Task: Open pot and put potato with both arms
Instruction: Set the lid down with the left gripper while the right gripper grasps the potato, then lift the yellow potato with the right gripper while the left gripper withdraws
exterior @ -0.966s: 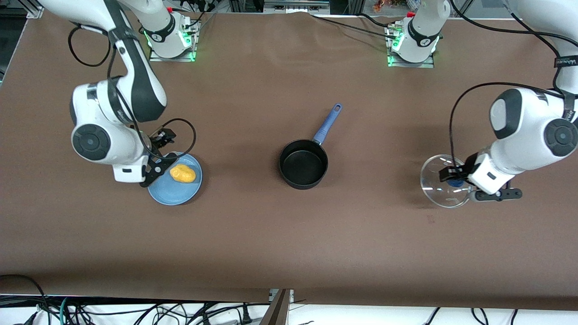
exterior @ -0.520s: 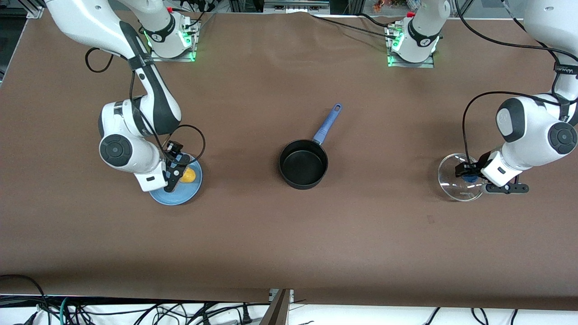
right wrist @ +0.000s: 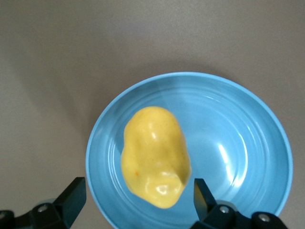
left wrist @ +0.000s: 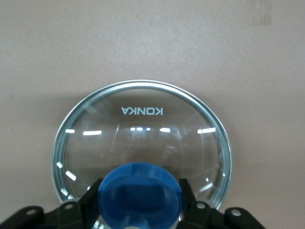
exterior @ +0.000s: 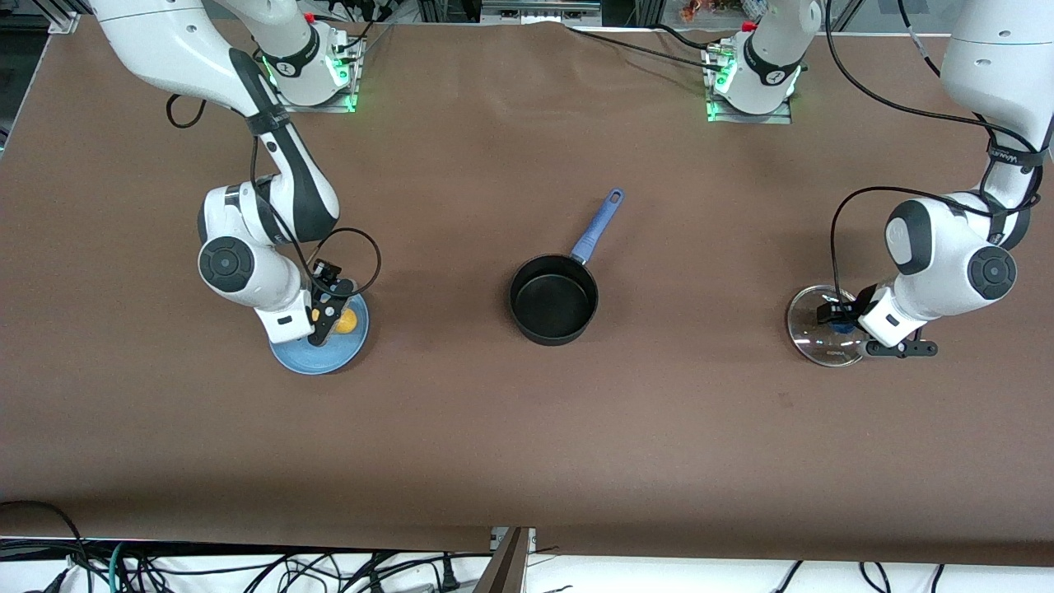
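I will next take hold of the yellow potato by its rounded body (exterior: 345,320) with my right gripper, so that I can put it in the black pot (exterior: 553,298).
The black pot (exterior: 553,298) with its blue handle (exterior: 596,226) stands uncovered and empty at the table's middle. The yellow potato (exterior: 347,322) lies on a blue plate (exterior: 317,356) toward the right arm's end. My right gripper (exterior: 329,317) is open and low over the plate. In the right wrist view its fingers stand on either side of the potato (right wrist: 155,155), not touching it. My left gripper (exterior: 836,317) is shut on the blue knob (left wrist: 140,195) of the glass lid (exterior: 811,342), low at the table toward the left arm's end.
The lid (left wrist: 143,129) has a metal rim and the print KONKA. The brown table cloth (exterior: 527,428) lies bare between the plate, the pot and the lid. The arm bases stand along the table's top edge.
My right gripper has come down around the potato. My left arm has shifted the lid slightly and lowered it.
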{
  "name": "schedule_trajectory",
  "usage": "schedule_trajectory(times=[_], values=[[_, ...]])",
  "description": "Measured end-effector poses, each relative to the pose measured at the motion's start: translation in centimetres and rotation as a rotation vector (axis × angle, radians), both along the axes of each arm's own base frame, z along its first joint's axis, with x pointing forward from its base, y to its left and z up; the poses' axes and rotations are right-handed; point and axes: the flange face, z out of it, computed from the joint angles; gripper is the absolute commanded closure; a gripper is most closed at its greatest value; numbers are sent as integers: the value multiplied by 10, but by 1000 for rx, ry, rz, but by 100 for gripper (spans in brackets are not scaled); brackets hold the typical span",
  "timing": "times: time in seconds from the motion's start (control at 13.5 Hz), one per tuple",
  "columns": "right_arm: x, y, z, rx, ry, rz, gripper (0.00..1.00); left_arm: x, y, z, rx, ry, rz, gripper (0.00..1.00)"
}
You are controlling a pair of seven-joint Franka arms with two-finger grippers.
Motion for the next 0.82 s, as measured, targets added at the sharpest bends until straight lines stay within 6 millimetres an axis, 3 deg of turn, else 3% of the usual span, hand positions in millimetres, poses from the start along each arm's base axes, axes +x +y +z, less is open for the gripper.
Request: schedule_trajectory(times=[0.15,0.3,0.45,0.67,0.82], values=[[2,0,-3,8,-11,-7,0,7,4,12,6,-18,4,0],[4,1,-6,22,-24,-19,1,17,7,42,8,-19,4,0],[5,1,-11,26,-29,-22,6,24,7,89,8,-9,-1,0],[5,1,-15,26,-28,-24,16,31,3,179,13,-17,-11,0],[5,1,-15,27,-29,-24,39,31,0,242,19,-36,-18,0]])
